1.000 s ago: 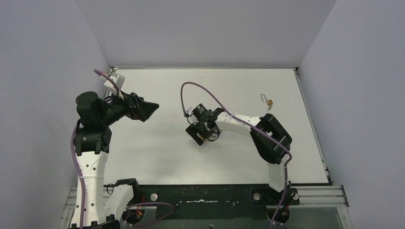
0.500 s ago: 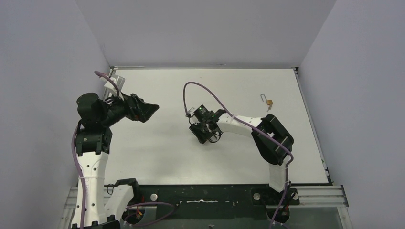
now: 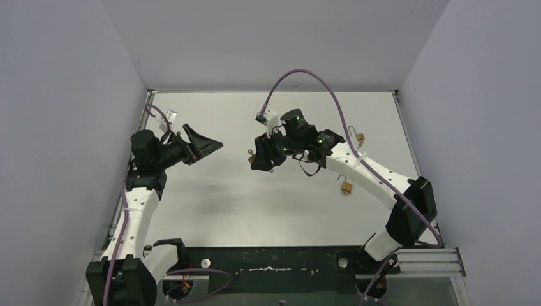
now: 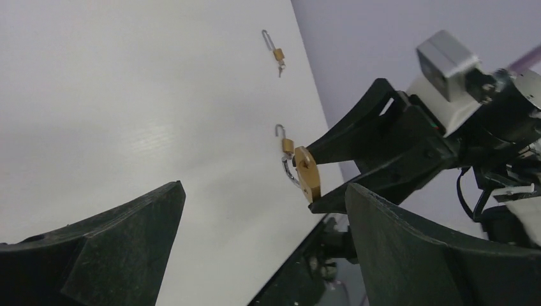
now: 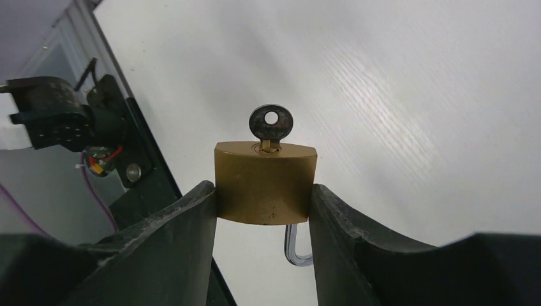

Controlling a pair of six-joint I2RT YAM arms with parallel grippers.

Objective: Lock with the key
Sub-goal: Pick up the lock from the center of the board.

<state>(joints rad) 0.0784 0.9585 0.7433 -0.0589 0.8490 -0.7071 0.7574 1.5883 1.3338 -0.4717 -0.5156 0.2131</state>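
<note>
My left gripper needs to come to the padlock from the end with the key and grab the padlock's body by its broad sides. The open shackle then stays free to lock.
My right gripper [image 5: 263,191] is shut on a brass padlock [image 5: 265,185] and holds it in the air above the table. A dark key [image 5: 270,124] stands in the padlock's keyhole, and the steel shackle [image 5: 296,245] hangs open behind the body. In the top view the right gripper [image 3: 255,158] points left, toward my left gripper [image 3: 210,146], which is open and empty a short way off. The left wrist view shows the held padlock [image 4: 306,173] between the right fingers, beyond my open left gripper [image 4: 263,188].
Two more small brass padlocks with open shackles lie on the white table: one at the far right [image 3: 360,136], one under the right forearm [image 3: 347,186]. Both show in the left wrist view, the far one [image 4: 279,54] and the near one [image 4: 286,143]. Grey walls enclose the table.
My right arm has lifted the padlock off the table and swung up and away from me. My left gripper has moved right, toward it. A padlock under the right arm now shows.
</note>
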